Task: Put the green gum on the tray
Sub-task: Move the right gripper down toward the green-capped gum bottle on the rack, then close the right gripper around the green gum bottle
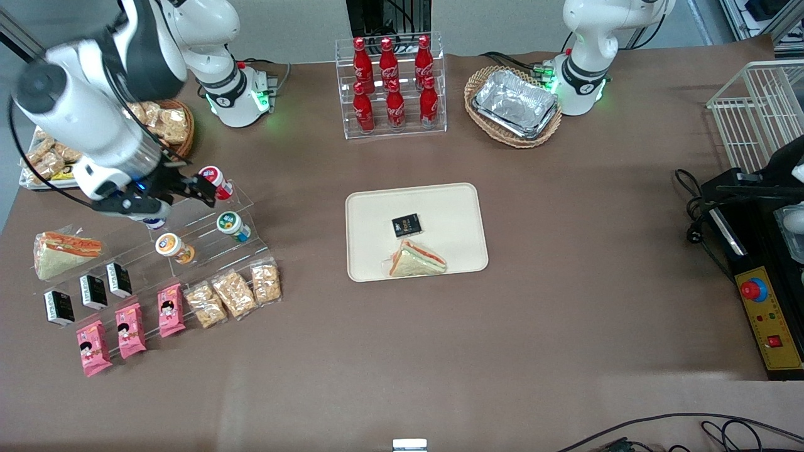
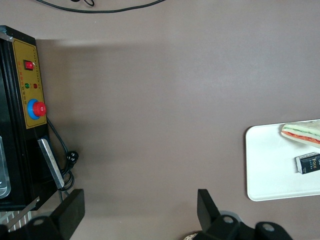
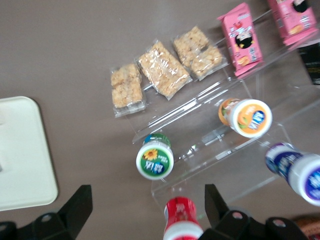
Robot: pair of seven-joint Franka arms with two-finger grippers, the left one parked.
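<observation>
The right gripper grabs the green gum by its sides [image 1: 234, 229] next, to place the green gum on the tray [image 1: 416, 226].
The green gum [image 1: 233, 226] is a small white canister with a green-rimmed lid. It lies on the clear stepped acrylic stand [image 1: 207, 242], toward the working arm's end of the table. It also shows in the right wrist view [image 3: 155, 159]. My right gripper [image 1: 190, 190] hovers open over the stand's upper step, a little farther from the front camera than the green gum. In the wrist view [image 3: 147, 210] a red-lidded canister [image 3: 181, 220] shows between the fingers, untouched. The cream tray [image 1: 361, 257] lies mid-table, holding a sandwich [image 1: 416, 260] and a small black packet [image 1: 406, 225].
On the stand are also an orange-lidded canister [image 1: 173, 247], a blue-lidded one [image 3: 300, 172], cracker bags [image 1: 233, 293], pink packets [image 1: 130, 329] and black packets [image 1: 92, 292]. A cola bottle rack [image 1: 391, 85] and a basket of foil trays [image 1: 515, 105] stand at the back. A control box [image 1: 769, 317] lies toward the parked arm's end.
</observation>
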